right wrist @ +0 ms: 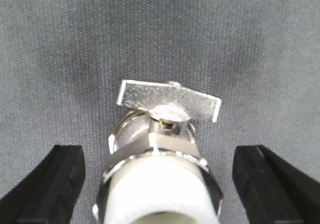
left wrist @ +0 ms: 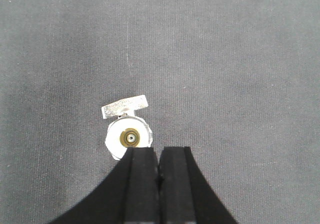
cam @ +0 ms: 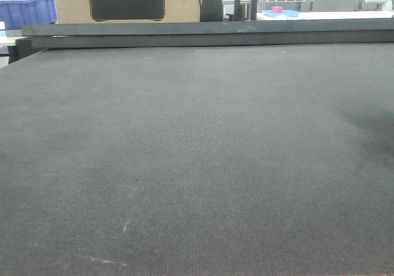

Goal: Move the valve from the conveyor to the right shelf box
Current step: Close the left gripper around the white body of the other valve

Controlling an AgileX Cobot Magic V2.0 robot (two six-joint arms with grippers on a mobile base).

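Note:
My right gripper grabs the valve by its white end (right wrist: 157, 189) next, to place it in the right shelf box.
The conveyor (cam: 197, 153) is a wide dark grey woven belt that fills the front view; neither the valve nor any gripper shows there. In the right wrist view a shiny metal valve (right wrist: 167, 109) with a flat handle and a white end lies on the belt. My right gripper (right wrist: 161, 156) is open, one black finger on each side of the valve and both well apart from it. In the left wrist view a valve (left wrist: 128, 134) with a white face and brass centre sits on the belt, just ahead and left of my left gripper (left wrist: 159, 151), which is shut and empty. The right shelf box is out of view.
A dark rail (cam: 209, 34) runs along the belt's far edge. Beyond it stand a cardboard box (cam: 126, 2), a blue crate (cam: 24, 8) at far left and a white table with a blue dish (cam: 280, 12) at right.

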